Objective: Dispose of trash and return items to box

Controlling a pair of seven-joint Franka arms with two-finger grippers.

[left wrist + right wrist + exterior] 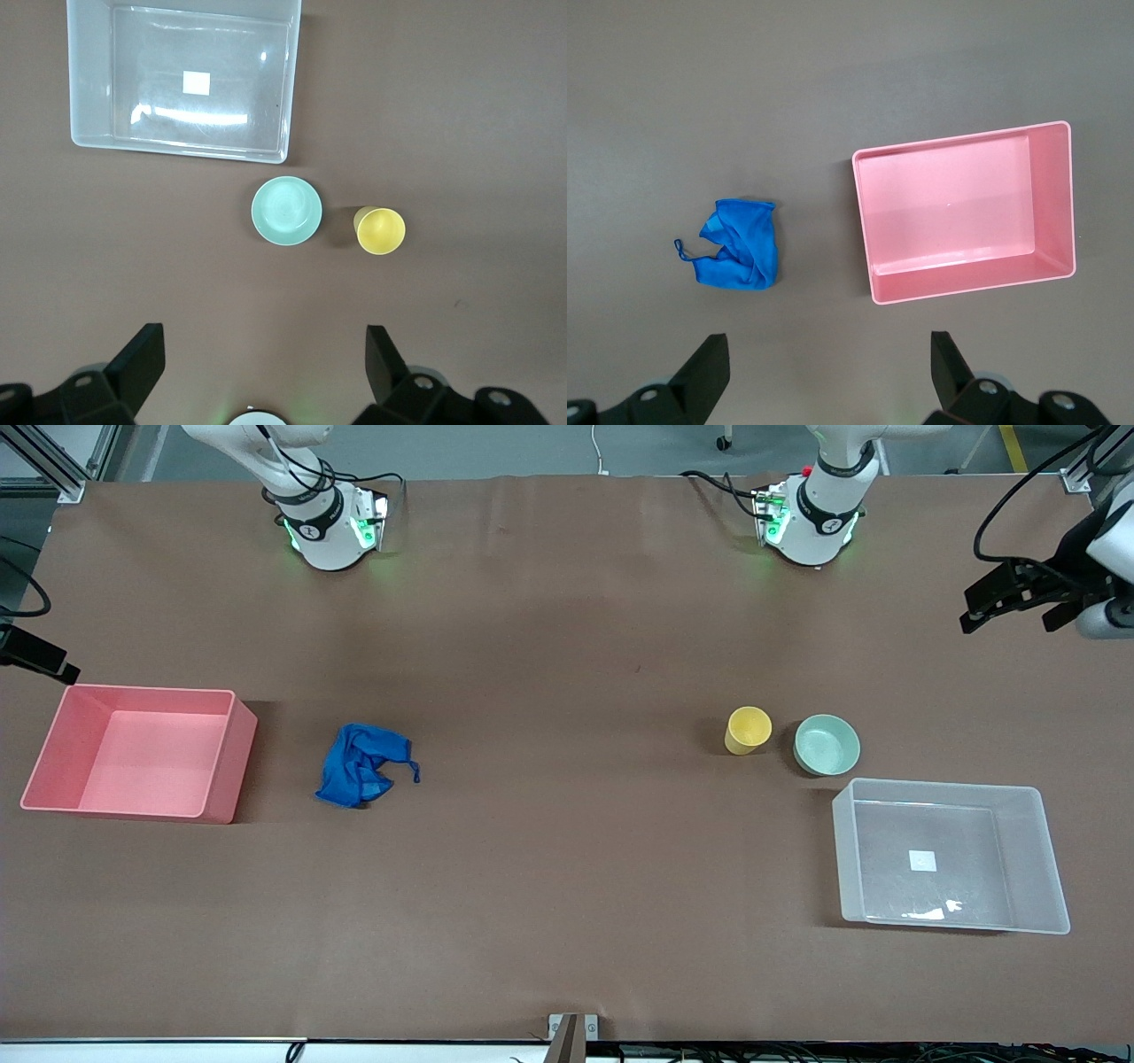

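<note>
My right gripper should grab the blue fabric wad by its bunched body (pixel 356 767) (pixel 747 246) next, to throw the wad away in the pink bin.
The blue fabric wad (pixel 363 766) lies on the brown table beside the pink bin (pixel 53 753); it also shows in the right wrist view (pixel 740 243). The yellow cup (pixel 749 730) and the mint-green bowl (pixel 827 744) stand side by side, upright, just farther from the front camera than the clear bin (pixel 1032 850). They also show in the left wrist view, the cup (pixel 381 230), the bowl (pixel 286 210) and the bin (pixel 89 80). My left gripper (pixel 264 372) is open and empty, high over the table's left-arm end (pixel 1010 622). My right gripper (pixel 830 372) is open and empty, high over the right-arm end.
The pink bin (pixel 1050 204) is empty and sits at the right arm's end of the table. The clear bin holds nothing but its white label (pixel 922 860). Both arm bases (pixel 328 522) (pixel 811 518) stand along the table's edge farthest from the front camera.
</note>
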